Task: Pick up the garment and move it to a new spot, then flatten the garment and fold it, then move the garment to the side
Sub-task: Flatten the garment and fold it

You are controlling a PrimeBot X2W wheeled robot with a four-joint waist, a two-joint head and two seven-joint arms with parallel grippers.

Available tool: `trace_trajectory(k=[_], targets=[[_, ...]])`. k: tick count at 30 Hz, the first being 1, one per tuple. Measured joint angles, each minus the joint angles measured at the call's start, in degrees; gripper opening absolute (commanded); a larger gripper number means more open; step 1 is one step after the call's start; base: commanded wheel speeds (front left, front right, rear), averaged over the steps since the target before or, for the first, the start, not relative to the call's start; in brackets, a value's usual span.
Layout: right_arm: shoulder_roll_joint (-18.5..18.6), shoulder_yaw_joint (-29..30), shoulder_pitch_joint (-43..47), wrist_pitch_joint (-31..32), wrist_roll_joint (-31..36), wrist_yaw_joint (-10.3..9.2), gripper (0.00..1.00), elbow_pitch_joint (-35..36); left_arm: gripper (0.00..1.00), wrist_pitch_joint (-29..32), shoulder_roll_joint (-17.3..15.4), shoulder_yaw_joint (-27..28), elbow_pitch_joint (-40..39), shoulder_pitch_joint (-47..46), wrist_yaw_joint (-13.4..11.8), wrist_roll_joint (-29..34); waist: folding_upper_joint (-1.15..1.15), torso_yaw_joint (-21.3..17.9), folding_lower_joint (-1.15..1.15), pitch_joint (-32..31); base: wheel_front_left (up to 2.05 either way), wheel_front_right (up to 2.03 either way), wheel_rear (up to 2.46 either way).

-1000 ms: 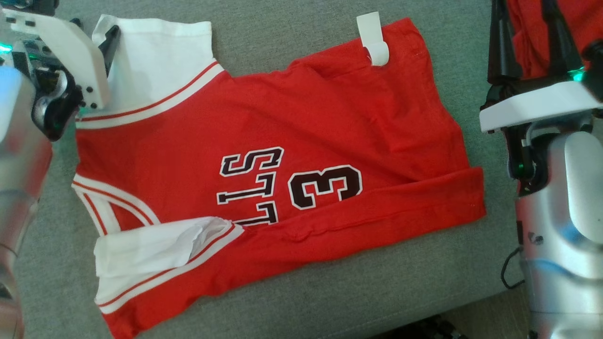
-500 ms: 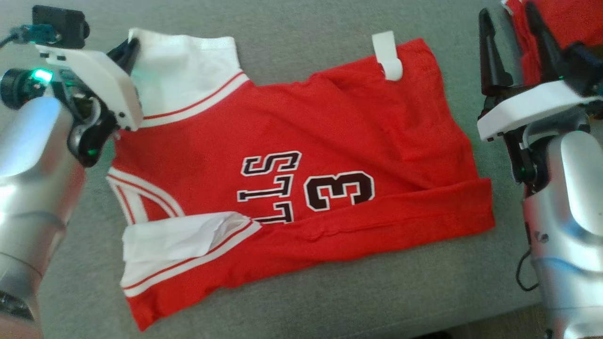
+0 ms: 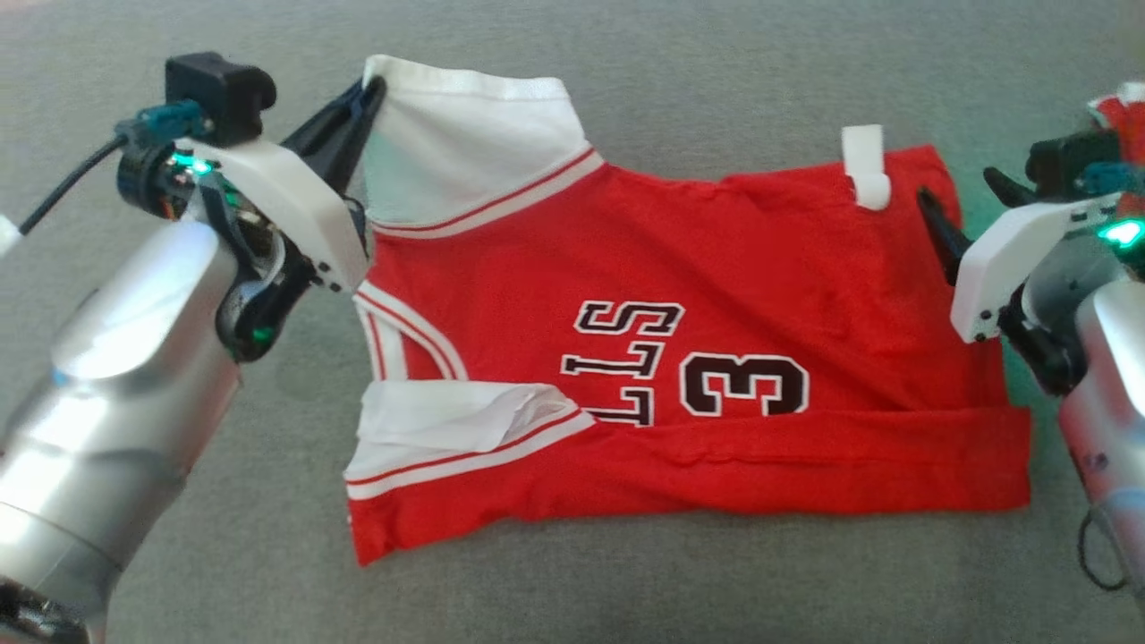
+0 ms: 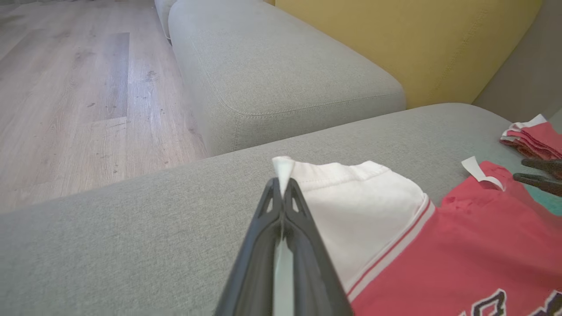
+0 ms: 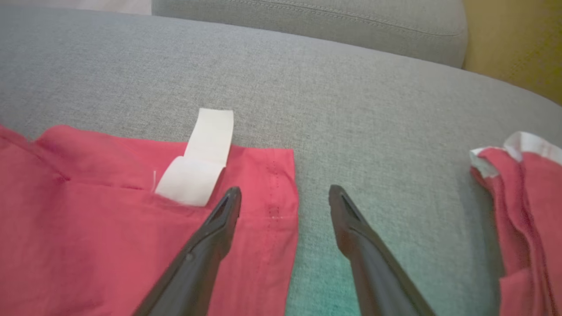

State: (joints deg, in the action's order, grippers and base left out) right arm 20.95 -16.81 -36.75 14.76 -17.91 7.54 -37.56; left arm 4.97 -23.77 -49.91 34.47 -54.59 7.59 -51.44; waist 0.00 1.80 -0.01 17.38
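Observation:
The jersey's loose edge offers a grip while the jersey's body (image 3: 741,290) lies flat, so my right gripper will next grab the jersey by its hem corner (image 3: 936,161).
The garment (image 3: 716,268) is a red jersey with white sleeves and dark lettering, spread on a grey sofa cushion (image 3: 626,581). My left gripper (image 3: 367,89) is shut on the far corner of its white sleeve. In the left wrist view a point of white cloth pokes out past the pinched fingertips of the left gripper (image 4: 281,182), with the garment (image 4: 461,254) lying to the right. My right gripper (image 5: 284,191) is open and straddles the hem corner of the garment (image 5: 88,219), beside a white label (image 5: 202,162). In the head view the right gripper (image 3: 962,201) hovers at the jersey's right edge.
A second folded red garment (image 5: 527,197) lies on the cushion just right of my right gripper. Past the sofa cushion are another grey cushion (image 4: 272,66), a yellow backrest (image 4: 417,39) and wooden floor (image 4: 66,87) beyond the edge.
My left gripper has shut on the white sleeve corner. The right gripper has tilted in toward the jersey's right hem. The head camera has moved, shifting the whole picture.

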Motion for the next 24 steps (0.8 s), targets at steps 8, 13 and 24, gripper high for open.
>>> trace_trajectory(k=[8,13,24], targets=[[1.6,-3.7,-4.9,1.1,-0.5,0.0,1.0,-6.7,0.0,0.1,-1.0,-0.2,-4.7,1.0,-0.7,-0.4,0.0,3.2,0.0,0.0,0.0,0.0,0.0],[2.0,-6.4,-6.4,2.2,-0.5,0.0,1.0,-10.2,0.0,0.6,-1.1,-0.4,-6.1,1.1,-1.6,-0.4,0.0,4.0,0.01,0.6,0.0,0.0,0.0],[3.2,-12.7,-11.5,4.1,-3.1,0.0,0.0,-13.6,0.0,1.1,-1.1,-0.5,-6.2,1.1,-2.1,-0.4,0.0,4.4,0.01,2.0,0.0,0.0,0.0]])
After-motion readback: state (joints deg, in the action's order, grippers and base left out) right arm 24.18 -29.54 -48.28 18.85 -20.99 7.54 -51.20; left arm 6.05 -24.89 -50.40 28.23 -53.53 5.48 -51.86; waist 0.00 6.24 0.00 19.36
